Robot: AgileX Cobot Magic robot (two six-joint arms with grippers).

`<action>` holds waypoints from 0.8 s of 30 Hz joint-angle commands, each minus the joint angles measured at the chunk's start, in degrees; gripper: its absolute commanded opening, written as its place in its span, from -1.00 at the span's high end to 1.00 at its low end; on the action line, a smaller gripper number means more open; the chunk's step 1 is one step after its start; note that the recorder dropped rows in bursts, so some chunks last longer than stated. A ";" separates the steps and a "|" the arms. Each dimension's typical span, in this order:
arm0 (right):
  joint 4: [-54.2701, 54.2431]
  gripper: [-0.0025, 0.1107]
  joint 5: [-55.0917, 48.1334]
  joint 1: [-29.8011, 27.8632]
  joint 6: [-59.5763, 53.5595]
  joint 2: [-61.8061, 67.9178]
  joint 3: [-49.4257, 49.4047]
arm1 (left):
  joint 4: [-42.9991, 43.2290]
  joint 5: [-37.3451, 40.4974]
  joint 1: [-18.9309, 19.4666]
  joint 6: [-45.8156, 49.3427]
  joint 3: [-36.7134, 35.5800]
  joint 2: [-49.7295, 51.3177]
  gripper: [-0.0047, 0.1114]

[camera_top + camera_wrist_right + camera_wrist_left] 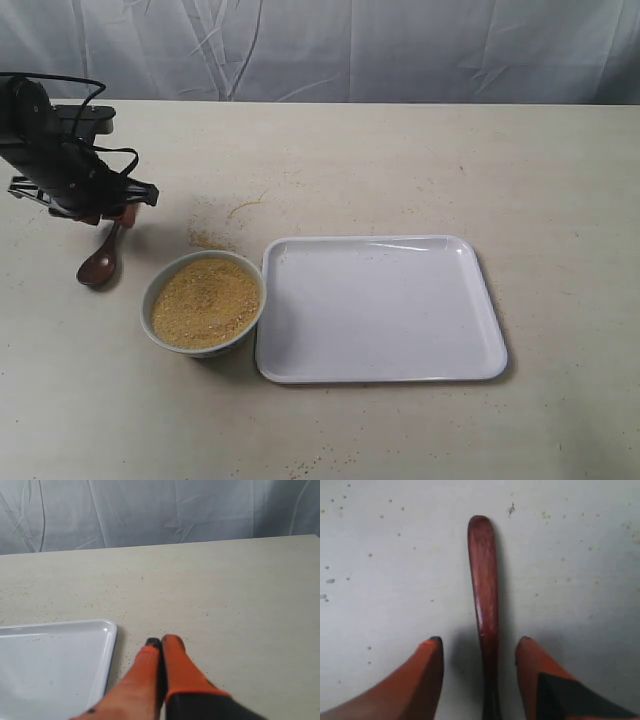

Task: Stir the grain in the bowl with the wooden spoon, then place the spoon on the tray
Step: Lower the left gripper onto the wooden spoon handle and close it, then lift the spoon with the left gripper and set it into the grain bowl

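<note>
The spoon handle is between my left gripper's fingers, which are low over the table, so I should close on it.
The dark reddish-brown wooden spoon (101, 260) lies flat on the table, left of the bowl (203, 303). My left gripper (112, 213) hovers over its handle end. In the left wrist view the spoon handle (485, 590) runs between my two orange fingers with gaps on both sides, so the left gripper (479, 642) is open around it. The white bowl holds yellow grain (206, 301). The white tray (380, 308) sits right of the bowl. My right gripper (162, 642) is shut and empty, beside the tray corner (102, 630); it is outside the exterior view.
Spilled grain (212, 238) is scattered on the table behind the bowl, with specks (330, 582) around the spoon. A grey cloth backdrop (350, 45) hangs behind the table's far edge.
</note>
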State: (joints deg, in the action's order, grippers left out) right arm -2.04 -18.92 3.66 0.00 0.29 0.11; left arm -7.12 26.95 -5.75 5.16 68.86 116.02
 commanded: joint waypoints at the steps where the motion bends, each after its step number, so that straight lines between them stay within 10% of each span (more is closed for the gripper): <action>1: 0.02 0.93 0.28 -0.21 0.00 -0.29 -0.11 | 0.59 -0.63 -0.14 0.29 0.32 0.33 0.19; 10: 0.02 0.93 0.28 -0.21 0.00 -0.29 -0.11 | 0.33 0.30 -0.14 0.29 0.32 2.38 0.22; 17: 0.02 0.93 0.39 -0.21 0.00 -0.29 -0.11 | 0.18 3.52 -0.14 -0.04 0.32 -0.81 0.92; 24: 0.02 0.93 0.39 -0.21 0.00 -0.29 -0.11 | -0.06 9.17 -0.14 -0.04 0.32 -7.70 0.92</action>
State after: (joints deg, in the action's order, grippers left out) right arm -2.04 -19.02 3.66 0.00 0.29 0.11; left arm -6.67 33.49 -5.75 5.35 69.24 111.67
